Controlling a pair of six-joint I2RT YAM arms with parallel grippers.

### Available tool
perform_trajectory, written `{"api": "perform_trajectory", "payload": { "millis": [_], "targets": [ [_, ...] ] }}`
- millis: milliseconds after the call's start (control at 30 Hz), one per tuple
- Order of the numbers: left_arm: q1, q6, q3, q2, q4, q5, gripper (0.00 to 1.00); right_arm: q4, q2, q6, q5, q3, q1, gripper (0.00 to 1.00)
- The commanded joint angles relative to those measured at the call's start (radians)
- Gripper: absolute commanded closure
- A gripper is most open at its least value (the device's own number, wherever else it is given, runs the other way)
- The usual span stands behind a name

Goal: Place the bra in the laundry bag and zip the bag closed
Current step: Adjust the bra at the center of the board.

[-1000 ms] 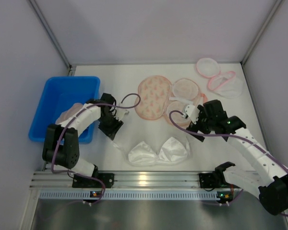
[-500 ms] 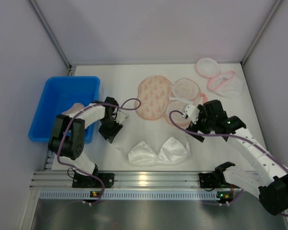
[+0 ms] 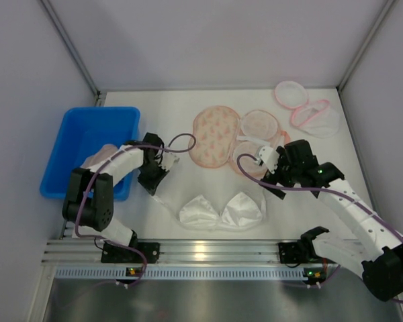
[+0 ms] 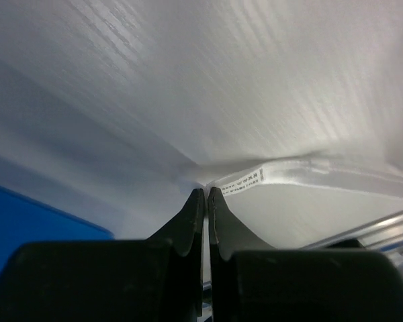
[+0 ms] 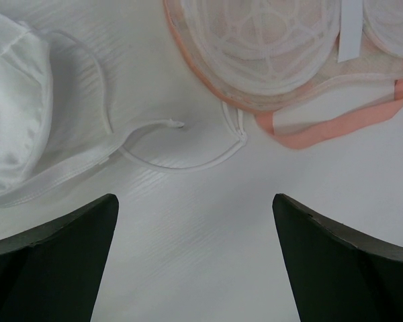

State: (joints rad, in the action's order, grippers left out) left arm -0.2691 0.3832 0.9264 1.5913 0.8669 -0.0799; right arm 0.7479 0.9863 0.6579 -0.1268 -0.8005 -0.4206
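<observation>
My left gripper would raise the band by its labelled end if I lifted now, because its closed fingers pinch that end of the bra.
The white bra point(image 3: 221, 213) lies cups-up near the table's front edge, its band running left toward my left gripper point(image 3: 152, 188). In the left wrist view that gripper point(image 4: 206, 196) is shut, and the band's labelled end point(image 4: 255, 178) meets its fingertips, so it looks pinched. The pink mesh laundry bag point(image 3: 215, 137) lies opened out behind the bra. My right gripper point(image 3: 272, 182) hovers between the bag and the bra's right cup. Its jaws point(image 5: 195, 255) stand wide open over bare table, with the bra's thin strap point(image 5: 168, 164) and the bag's rim point(image 5: 269, 47) just ahead.
A blue bin point(image 3: 104, 112) stands at the left, close beside my left arm; it also shows in the left wrist view point(image 4: 27, 215). A second pink-edged mesh bag point(image 3: 292, 94) with white fabric point(image 3: 319, 121) lies at the back right corner.
My left gripper has gone from half open to shut at the end of the bra's band. The right arm has stayed where it was, jaws wide.
</observation>
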Motion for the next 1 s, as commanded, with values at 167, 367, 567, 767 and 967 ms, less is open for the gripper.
{"api": "perform_trajectory", "payload": {
  "millis": [167, 367, 567, 767, 967],
  "targets": [
    [-0.094, -0.009, 0.276, -0.247, 0.176, -0.202, 1.00, -0.018, 0.017, -0.041, -0.040, -0.046, 0.005, 0.01],
    [-0.269, -0.053, 0.315, -0.312, 0.207, -0.256, 1.00, -0.009, 0.028, -0.053, -0.048, -0.051, 0.005, 0.01],
    [-0.350, -0.142, 0.319, -0.280, 0.155, -0.385, 1.00, 0.002, 0.038, -0.102, -0.066, -0.058, 0.014, 0.01],
    [-0.453, -0.237, 0.266, -0.191, 0.005, -0.477, 1.00, -0.013, -0.003, -0.159, -0.214, -0.094, 0.144, 0.01],
    [-0.487, -0.333, 0.230, -0.047, -0.131, -0.472, 0.90, 0.028, 0.040, -0.196, -0.313, -0.134, 0.259, 0.02]
  ]
}}
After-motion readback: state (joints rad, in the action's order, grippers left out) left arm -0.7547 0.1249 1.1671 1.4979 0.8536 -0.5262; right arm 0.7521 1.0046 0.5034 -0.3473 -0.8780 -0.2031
